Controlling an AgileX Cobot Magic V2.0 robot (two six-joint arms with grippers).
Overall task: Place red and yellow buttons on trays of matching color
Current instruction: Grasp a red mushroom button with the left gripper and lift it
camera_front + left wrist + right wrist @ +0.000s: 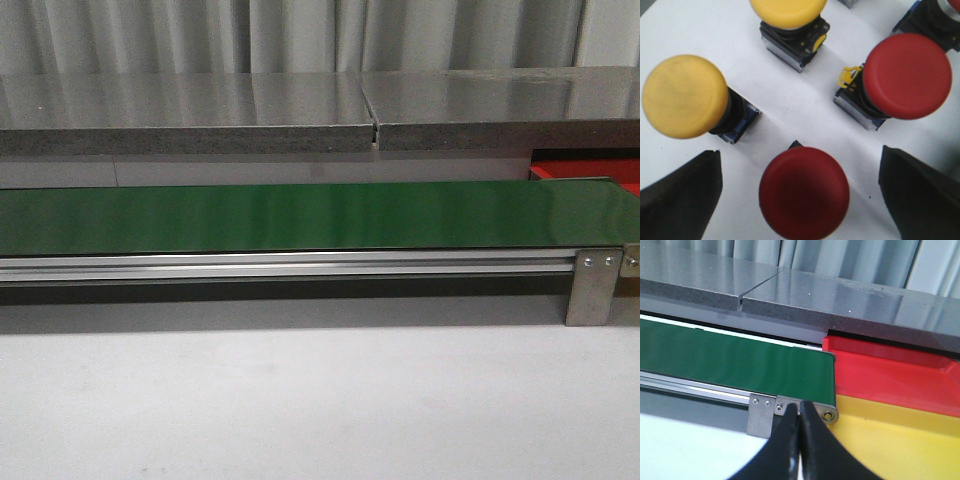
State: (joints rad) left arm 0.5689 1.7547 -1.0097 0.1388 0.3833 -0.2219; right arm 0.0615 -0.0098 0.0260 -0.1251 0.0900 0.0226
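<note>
The red cap [804, 192] stands deep between both dark fingers in the left wrist view, so it is now time to close my left gripper, which would catch the cap.
In the left wrist view my left gripper [800, 195] is open above a white surface, and a red button [804, 192] stands between its two dark fingers, touching neither. A second red button [907, 76] and two yellow buttons [685, 96] [787, 11] stand around it. In the right wrist view my right gripper [799, 412] is shut on nothing, in front of the belt's end. Beyond it lie the red tray [890, 372] and the yellow tray [890, 440], side by side. The front view shows only a corner of the red tray [590, 175].
The long green belt [300, 215] runs across the front view on a metal rail with a bracket [592, 285] at its right end. A grey stone ledge [300, 115] lies behind it. White table [300, 400] lies in front. Another dark button base [935, 17] shows at the left wrist view's edge.
</note>
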